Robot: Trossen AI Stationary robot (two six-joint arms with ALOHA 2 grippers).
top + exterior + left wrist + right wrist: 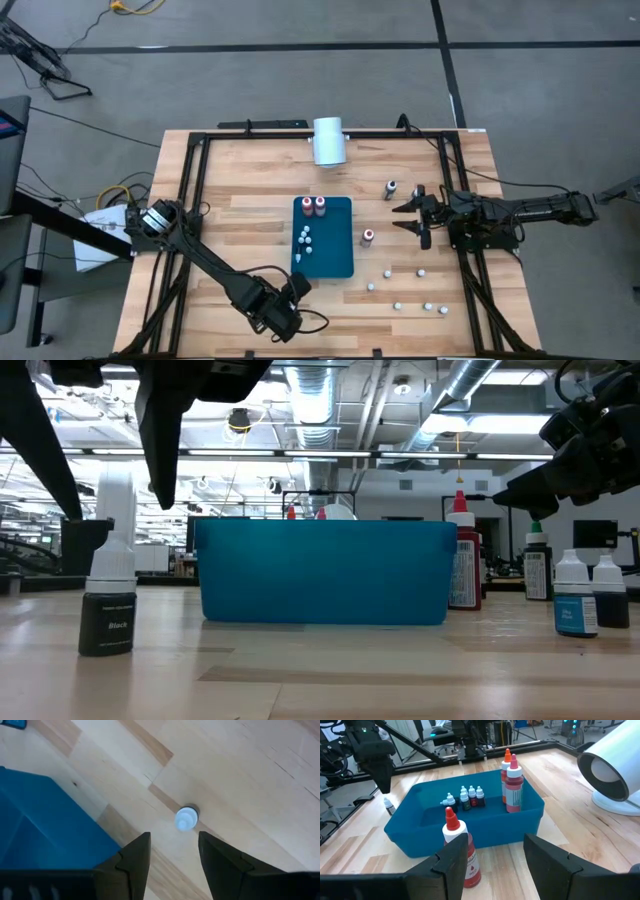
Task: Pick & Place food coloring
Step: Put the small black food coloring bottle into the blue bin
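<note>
The white cap (186, 818) is beyond the fingers of my left gripper with bare wood between them, so they would miss it if I closed now, and I need to lower the gripper about 3 cm first.
The food coloring is a set of little bottles. Two tall red ones (314, 206) and a few tiny ones (305, 240) stand in a teal tray (340, 262). A red bottle (465, 852) stands on the table beside the tray, and several whitish ones (420, 271) stand right of it. My left gripper (174, 852) is open, above a tiny black bottle with a white cap (186, 818) standing upright by the tray's near left corner (108, 615). My right gripper (398, 218) is open, level, right of the tray, with the red bottle just ahead of it.
A large white cylinder (329, 141) lies at the table's far edge. A dark bottle (391, 189) stands far right of the tray. Small bottles (428, 307) dot the near right of the table. Black frame rails (190, 190) run along both sides.
</note>
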